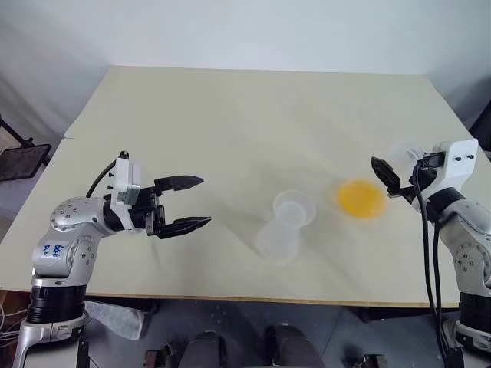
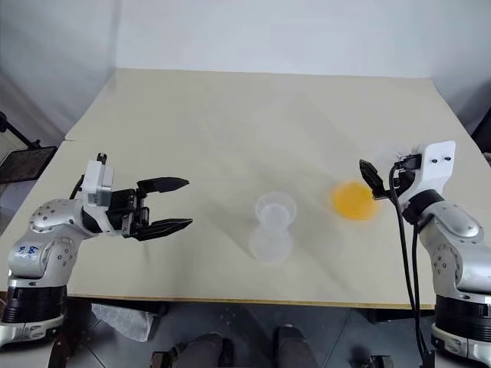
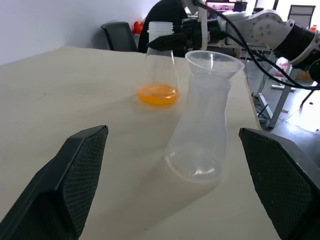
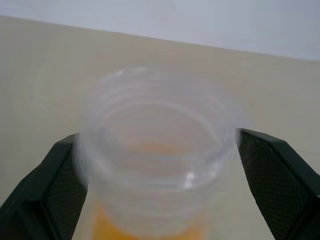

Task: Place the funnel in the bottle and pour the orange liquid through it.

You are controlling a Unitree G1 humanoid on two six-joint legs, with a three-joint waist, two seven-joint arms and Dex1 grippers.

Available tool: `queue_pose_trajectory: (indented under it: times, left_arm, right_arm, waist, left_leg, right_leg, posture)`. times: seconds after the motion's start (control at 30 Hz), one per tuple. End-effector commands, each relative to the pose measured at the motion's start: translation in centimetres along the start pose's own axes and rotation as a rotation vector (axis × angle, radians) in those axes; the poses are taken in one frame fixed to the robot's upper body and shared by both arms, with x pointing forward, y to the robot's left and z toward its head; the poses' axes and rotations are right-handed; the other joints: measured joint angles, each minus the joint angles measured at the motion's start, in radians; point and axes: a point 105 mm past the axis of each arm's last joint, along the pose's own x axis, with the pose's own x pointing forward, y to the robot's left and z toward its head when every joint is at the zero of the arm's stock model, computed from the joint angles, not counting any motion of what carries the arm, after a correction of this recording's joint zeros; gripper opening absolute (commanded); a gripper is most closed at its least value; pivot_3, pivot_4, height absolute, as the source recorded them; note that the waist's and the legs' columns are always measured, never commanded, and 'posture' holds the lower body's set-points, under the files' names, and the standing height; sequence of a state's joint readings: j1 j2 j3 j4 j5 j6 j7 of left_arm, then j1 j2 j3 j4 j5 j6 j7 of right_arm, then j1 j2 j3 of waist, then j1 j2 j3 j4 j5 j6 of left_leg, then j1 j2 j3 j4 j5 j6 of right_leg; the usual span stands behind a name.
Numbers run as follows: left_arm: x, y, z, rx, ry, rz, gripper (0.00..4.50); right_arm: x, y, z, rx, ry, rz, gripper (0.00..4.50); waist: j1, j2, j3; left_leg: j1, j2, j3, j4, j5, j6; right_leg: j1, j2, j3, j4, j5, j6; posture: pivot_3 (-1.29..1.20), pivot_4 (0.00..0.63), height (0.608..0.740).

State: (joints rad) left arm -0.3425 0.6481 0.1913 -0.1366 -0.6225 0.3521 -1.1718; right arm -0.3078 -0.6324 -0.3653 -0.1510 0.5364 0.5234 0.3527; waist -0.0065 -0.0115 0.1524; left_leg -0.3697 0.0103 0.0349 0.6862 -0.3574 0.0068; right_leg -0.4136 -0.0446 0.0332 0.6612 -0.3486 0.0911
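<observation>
The fingers of my right gripper are on either side of the flask's neck, so my right gripper should close on the neck now.
The clear funnel [image 1: 294, 208] sits in the neck of the empty clear bottle [image 1: 276, 241], which stands mid-table near the front. To its right stands a second flask [image 1: 403, 153] holding the orange liquid [image 1: 360, 198] in its base. My right gripper [image 1: 395, 172] is open at that flask's neck [image 4: 157, 150], and its fingers [image 4: 45, 190] flank the rim on both sides. My left gripper [image 1: 203, 202] is open and points at the bottle [image 3: 197, 145] from the left, a hand's width away, with nothing between its fingers [image 3: 75, 170].
The beige table [image 1: 230, 115] stretches wide behind and to the left of the flasks. A black chair [image 1: 19, 161] stands off the table's right edge. Both flasks stand close to the front edge.
</observation>
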Motion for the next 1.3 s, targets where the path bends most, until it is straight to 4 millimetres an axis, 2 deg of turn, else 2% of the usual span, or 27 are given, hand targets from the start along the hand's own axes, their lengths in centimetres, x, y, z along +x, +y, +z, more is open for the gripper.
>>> queue_pose_trajectory:
  times: [0.03, 0.23, 0.33, 0.37, 0.5, 0.7, 0.8, 0.87, 1.03, 1.2, 1.3]
  left_arm:
    - [-0.3, -0.1, 1.1, 0.042, -0.01, 0.004, 4.47]
    - [0.2, 0.0, 1.5, 0.05, -0.023, -0.017, 4.47]
    - [0.5, -0.1, 1.6, 0.051, -0.027, -0.033, 4.5]
    - [0.5, -0.2, 1.6, 0.05, -0.028, -0.038, 4.5]
    - [0.7, -0.3, 1.5, 0.043, -0.028, -0.054, 4.5]
    - [0.9, -0.4, 1.5, 0.04, -0.032, -0.067, 4.5]
    - [1.3, -0.8, 1.3, 0.027, -0.029, -0.112, 4.5]
    - [1.6, -1.2, 1.2, 0.019, -0.021, -0.148, 4.5]
    - [2.2, -1.4, 1.2, 0.019, -0.026, -0.181, 4.5]
    - [2.9, -1.8, 1.0, 0.004, -0.038, -0.201, 4.5]
    - [3.2, -1.9, 0.9, -0.006, -0.043, -0.209, 4.5]
  right_arm:
    - [0.0, -0.3, 1.3, -0.021, -0.05, -0.006, 4.5]
    - [0.2, -0.1, 1.1, -0.002, -0.053, 0.001, 4.5]
    - [0.0, 0.1, 1.3, 0.004, -0.073, 0.008, 3.93]
    - [-0.1, 0.2, 1.2, 0.006, -0.072, 0.013, 3.53]
    - [-0.3, 0.3, 0.9, 0.01, -0.065, 0.013, 2.46]
    - [-0.5, 0.7, 1.6, -0.006, -0.103, 0.046, 2.47]
    - [-0.4, 3.4, 4.3, -0.172, -0.167, 0.247, 2.47]
    - [-0.3, 5.1, 4.8, -0.308, -0.138, 0.352, 2.47]
    - [-0.3, 7.9, 4.4, -0.486, -0.074, 0.48, 2.47]
    - [-0.5, 9.4, 3.7, -0.652, -0.053, 0.494, 2.47]
    - [-0.5, 10.3, 3.7, -0.68, -0.075, 0.483, 2.47]
  waist:
    - [-0.001, 0.0, 0.0]
    - [-0.003, 0.0, 0.0]
    - [-0.004, 0.0, 0.0]
    - [-0.005, 0.0, 0.0]
    - [-0.005, 0.0, 0.0]
    - [-0.006, 0.0, 0.0]
    - [-0.008, 0.002, 0.001]
    - [-0.012, 0.005, 0.003]
    - [-0.021, 0.005, 0.003]
    - [-0.02, 0.005, 0.003]
    - [-0.02, 0.005, 0.003]
  left_leg:
    - [0.0, 0.0, 0.0, 0.0, 0.0, 0.0]
    - [0.0, 0.0, 0.0, 0.0, 0.001, 0.0]
    - [0.0, 0.0, 0.0, 0.0, 0.001, 0.0]
    - [0.0, 0.0, 0.0, 0.0, 0.001, 0.0]
    - [0.0, 0.0, 0.0, 0.0, 0.001, 0.0]
    - [0.0, 0.0, 0.0, 0.0, 0.001, 0.0]
    - [0.0, 0.0, 0.0, 0.0, 0.001, 0.0]
    - [0.0, 0.0, 0.001, 0.0, 0.001, 0.0]
    - [0.0, 0.0, 0.0, -0.001, 0.001, 0.0]
    - [0.0, 0.0, 0.0, -0.001, 0.001, 0.0]
    - [0.0, 0.0, 0.0, -0.001, 0.001, 0.0]
  right_leg:
    - [0.0, 0.0, 0.0, 0.0, 0.0, 0.0]
    - [0.0, 0.0, 0.0, 0.0, 0.0, 0.0]
    - [0.0, 0.0, 0.0, 0.0, 0.0, 0.0]
    - [0.0, 0.0, 0.0, 0.0, 0.0, 0.0]
    - [0.0, 0.0, 0.0, 0.0, 0.0, 0.0]
    - [0.0, 0.0, 0.0, 0.0, 0.0, 0.0]
    - [0.0, 0.0, 0.0, 0.0, 0.0, 0.0]
    - [0.0, 0.0, 0.001, 0.0, 0.0, 0.0]
    - [0.0, 0.001, 0.0, 0.0, 0.0, 0.0]
    - [0.0, 0.0, 0.0, -0.001, 0.0, 0.0]
    - [0.0, 0.0, 0.0, -0.001, 0.0, 0.0]
  posture:
    - [0.0, 0.15, 0.74]
    - [0.0, 0.15, 0.74]
    - [0.0, 0.15, 0.74]
    - [0.0, 0.15, 0.74]
    - [0.0, 0.15, 0.74]
    - [0.0, 0.15, 0.74]
    - [0.0, 0.15, 0.74]
    - [0.0, 0.15, 0.74]
    - [0.0, 0.15, 0.74]
    - [0.0, 0.15, 0.74]
    - [0.0, 0.15, 0.74]
